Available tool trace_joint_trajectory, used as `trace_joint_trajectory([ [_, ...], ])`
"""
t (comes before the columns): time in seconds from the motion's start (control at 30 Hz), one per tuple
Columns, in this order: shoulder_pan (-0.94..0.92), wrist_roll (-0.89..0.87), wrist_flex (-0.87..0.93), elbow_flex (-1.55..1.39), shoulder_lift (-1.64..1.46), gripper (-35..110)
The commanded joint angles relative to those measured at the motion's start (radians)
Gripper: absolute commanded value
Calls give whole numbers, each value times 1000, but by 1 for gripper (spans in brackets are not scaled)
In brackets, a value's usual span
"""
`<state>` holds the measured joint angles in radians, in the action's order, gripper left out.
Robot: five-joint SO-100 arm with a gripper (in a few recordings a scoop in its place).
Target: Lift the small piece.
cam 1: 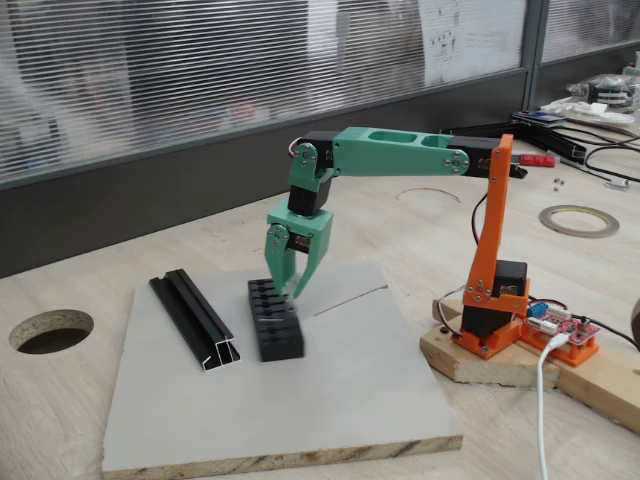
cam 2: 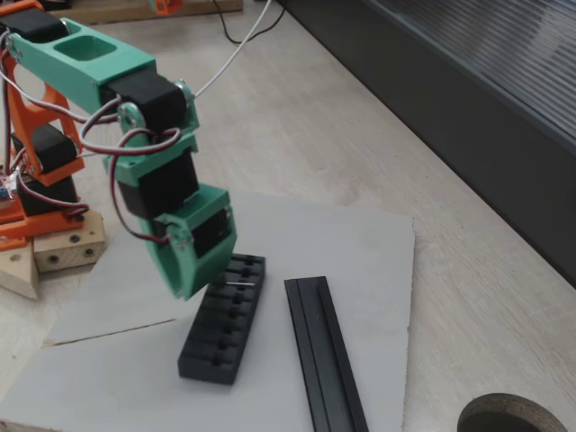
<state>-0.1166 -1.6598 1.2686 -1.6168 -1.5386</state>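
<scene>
The small piece needs to be lifted from the black ribbed block (cam 1: 277, 325), so my gripper should grab the small piece's exposed top edge next.
The small piece (cam 2: 239, 283) is a thin silvery pin lying across the top of the black ribbed block (cam 2: 223, 331), near its far end. My green gripper (cam 2: 200, 286) points down over that end of the block, its tips just beside the pin. In a fixed view the gripper (cam 1: 284, 290) shows hardly any gap between its two fingertips, so it is shut, with the tips at the top of the block (cam 1: 277, 325). The pin itself is too small to make out there. I cannot tell whether a fingertip touches the pin.
A long black channel rail (cam 1: 196, 321) lies at an angle to the block on the grey board (cam 1: 330, 400). The orange arm base (cam 1: 497, 310) stands on a wooden plate at the right. A round hole (cam 1: 50, 330) is cut in the table, and a tape ring (cam 1: 579, 220) lies far back.
</scene>
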Motion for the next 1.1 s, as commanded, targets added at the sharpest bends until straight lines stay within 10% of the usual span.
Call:
trace_joint_trajectory([
  [0.0, 29, -3, -12, 29, -17, 6],
  [1.07, 95, 279, 272, 249, -238, 6],
])
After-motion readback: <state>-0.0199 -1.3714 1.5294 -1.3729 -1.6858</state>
